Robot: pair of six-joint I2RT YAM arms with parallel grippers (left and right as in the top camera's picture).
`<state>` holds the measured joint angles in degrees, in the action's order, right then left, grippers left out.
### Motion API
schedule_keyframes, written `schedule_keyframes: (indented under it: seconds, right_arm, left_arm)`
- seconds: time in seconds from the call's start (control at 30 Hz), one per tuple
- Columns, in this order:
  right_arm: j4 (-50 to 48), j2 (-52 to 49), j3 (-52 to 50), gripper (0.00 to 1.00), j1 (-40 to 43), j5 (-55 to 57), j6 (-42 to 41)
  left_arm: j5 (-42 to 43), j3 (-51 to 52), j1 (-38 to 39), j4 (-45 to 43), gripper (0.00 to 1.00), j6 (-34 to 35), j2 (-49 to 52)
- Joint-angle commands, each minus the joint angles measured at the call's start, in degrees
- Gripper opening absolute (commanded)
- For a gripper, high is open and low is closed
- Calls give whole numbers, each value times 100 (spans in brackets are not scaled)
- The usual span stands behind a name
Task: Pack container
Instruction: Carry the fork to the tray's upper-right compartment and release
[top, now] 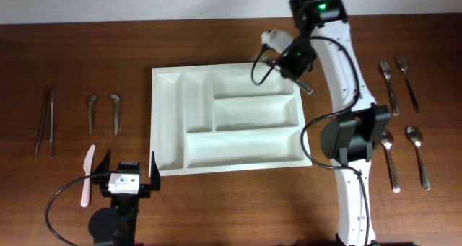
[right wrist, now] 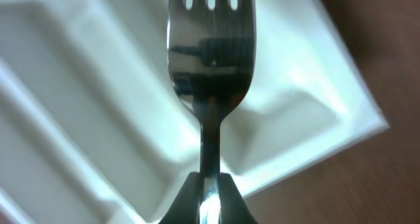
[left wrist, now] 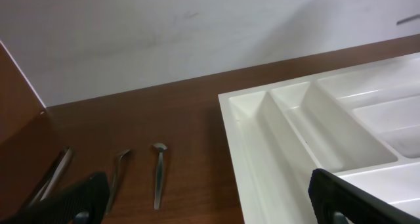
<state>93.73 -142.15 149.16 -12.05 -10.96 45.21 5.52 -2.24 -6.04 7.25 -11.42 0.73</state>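
The fork's handle sticks out past the container's corner. My right gripper should keep holding the fork, because the fork would land across the container's rim if I opened now.
The container [top: 170, 123] is a white tray with several compartments, lying in the middle of the table. Over its far right corner my right gripper [top: 297, 70] is shut on a metal fork [top: 307, 87]. In the right wrist view the fork [right wrist: 210, 60] stands tines up between the closed fingers [right wrist: 186, 201], with the container [right wrist: 85, 86] blurred behind it. My left gripper [top: 130, 175] hangs open and empty just off the tray's near left corner. In the left wrist view its fingers [left wrist: 72, 201] are spread wide, and the container [left wrist: 256, 152] lies on the right.
Left of the tray lie metal tongs [top: 45, 122], two small spoons [top: 91, 110] [top: 115, 110] and a pale knife [top: 86, 175]. Right of the right arm lie two forks [top: 388, 84] [top: 406, 80] and two spoons [top: 417, 152] [top: 390, 159].
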Motion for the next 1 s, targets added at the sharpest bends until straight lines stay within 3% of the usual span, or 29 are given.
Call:
schedule_keyframes:
  seconds: [0.0, 0.5, 0.97]
  right_arm:
    - [205, 131, 155, 5, -186, -306, 581]
    - [363, 131, 66, 5, -470, -511, 1207]
    - [363, 131, -916, 5, -1010, -487, 1521]
  left_arm:
    - [-44, 33, -24, 0, 99, -90, -44]
    - [-44, 33, -24, 0, 99, -90, -44]
    - [-44, 33, -24, 0, 99, -87, -44]
